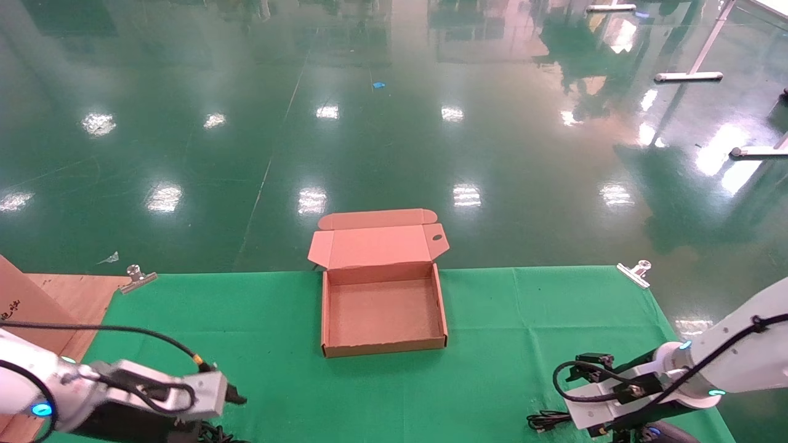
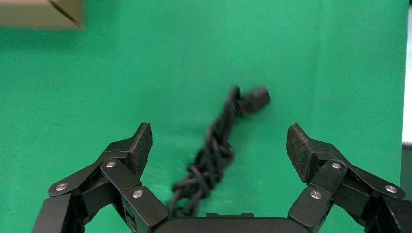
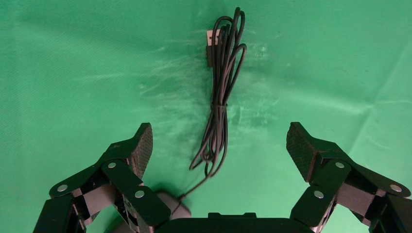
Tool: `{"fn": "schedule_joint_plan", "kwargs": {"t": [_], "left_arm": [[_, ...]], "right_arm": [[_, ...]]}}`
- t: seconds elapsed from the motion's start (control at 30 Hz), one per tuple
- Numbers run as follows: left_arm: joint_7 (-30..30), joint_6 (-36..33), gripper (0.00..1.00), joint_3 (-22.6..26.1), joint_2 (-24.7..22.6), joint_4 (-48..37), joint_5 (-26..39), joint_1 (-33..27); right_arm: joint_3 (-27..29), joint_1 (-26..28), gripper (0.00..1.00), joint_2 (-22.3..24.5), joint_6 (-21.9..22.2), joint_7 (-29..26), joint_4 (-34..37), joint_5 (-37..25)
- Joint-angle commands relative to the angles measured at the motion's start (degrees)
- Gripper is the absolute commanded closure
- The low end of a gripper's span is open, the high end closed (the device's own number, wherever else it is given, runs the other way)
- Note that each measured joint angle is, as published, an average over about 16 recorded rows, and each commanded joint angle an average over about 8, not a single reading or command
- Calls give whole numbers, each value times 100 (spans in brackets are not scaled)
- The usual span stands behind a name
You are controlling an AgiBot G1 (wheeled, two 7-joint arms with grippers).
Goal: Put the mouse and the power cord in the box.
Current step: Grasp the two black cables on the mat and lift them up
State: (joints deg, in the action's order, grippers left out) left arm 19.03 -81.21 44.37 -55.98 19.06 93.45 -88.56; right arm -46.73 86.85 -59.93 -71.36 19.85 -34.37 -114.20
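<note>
My left gripper will next grab the power cord by its knotted middle. The power cord lies long, and its plug sticks out from one end.
The box lies open mid-table, its lid folded back and its inside bare. At the table's near left, my left gripper hovers open over the power cord. The cord is a twisted black bundle between the fingers, with its plug pointing away. My right gripper is open at the near right, above the mouse's thin coiled cable. The mouse shows only as a dark edge under one finger. In the head view the mouse sits at the bottom edge beneath the right arm.
A green cloth covers the table, held by metal clips at the far corners. A bare wooden patch shows at the far left. The cable's USB plug lies at the coil's far end. A box corner shows in the left wrist view.
</note>
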Motion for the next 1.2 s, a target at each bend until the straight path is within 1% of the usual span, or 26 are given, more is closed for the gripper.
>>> {"fn": "schedule_joint_plan", "kwargs": {"t": [0.03, 0.23, 0.4, 0.6, 0.8, 0.83, 0.87, 0.93, 1.07, 1.1, 1.13, 1.2], "left_arm": [[196, 127, 0, 80, -170, -327, 136, -34], [483, 630, 0, 138, -484, -911, 263, -85], [616, 1044, 0, 177, -635, -1212, 349, -88], [722, 1312, 0, 180, -697, -1447, 366, -61], [843, 1250, 0, 183, -695, -1587, 369, -54], [860, 1229, 0, 182, -693, -1605, 367, -54], [875, 1211, 0, 180, -691, -1624, 363, -53], [897, 1184, 0, 176, -691, -1658, 357, -52], [932, 1151, 50, 179, -704, -1707, 360, -63], [940, 1142, 63, 181, -707, -1717, 362, -67], [947, 1133, 75, 182, -710, -1727, 364, -72], [959, 1116, 100, 182, -716, -1745, 364, -80]], "right_arm": [[-16, 47, 0, -154, 186, 224, 389, -38], [44, 166, 0, -532, 558, 733, 1375, 71], [125, 283, 0, -762, 790, 1038, 2020, 195], [181, 408, 0, -953, 996, 1327, 2545, 276], [209, 459, 0, -1073, 1139, 1524, 2886, 315], [208, 464, 3, -1089, 1158, 1553, 2928, 314], [206, 468, 11, -1104, 1175, 1580, 2967, 312], [202, 476, 35, -1129, 1201, 1628, 3035, 306], [193, 501, 85, -1168, 1218, 1712, 3141, 293], [193, 509, 94, -1174, 1216, 1727, 3162, 293], [194, 518, 99, -1178, 1213, 1743, 3182, 294], [196, 536, 100, -1185, 1206, 1772, 3215, 297]]}}
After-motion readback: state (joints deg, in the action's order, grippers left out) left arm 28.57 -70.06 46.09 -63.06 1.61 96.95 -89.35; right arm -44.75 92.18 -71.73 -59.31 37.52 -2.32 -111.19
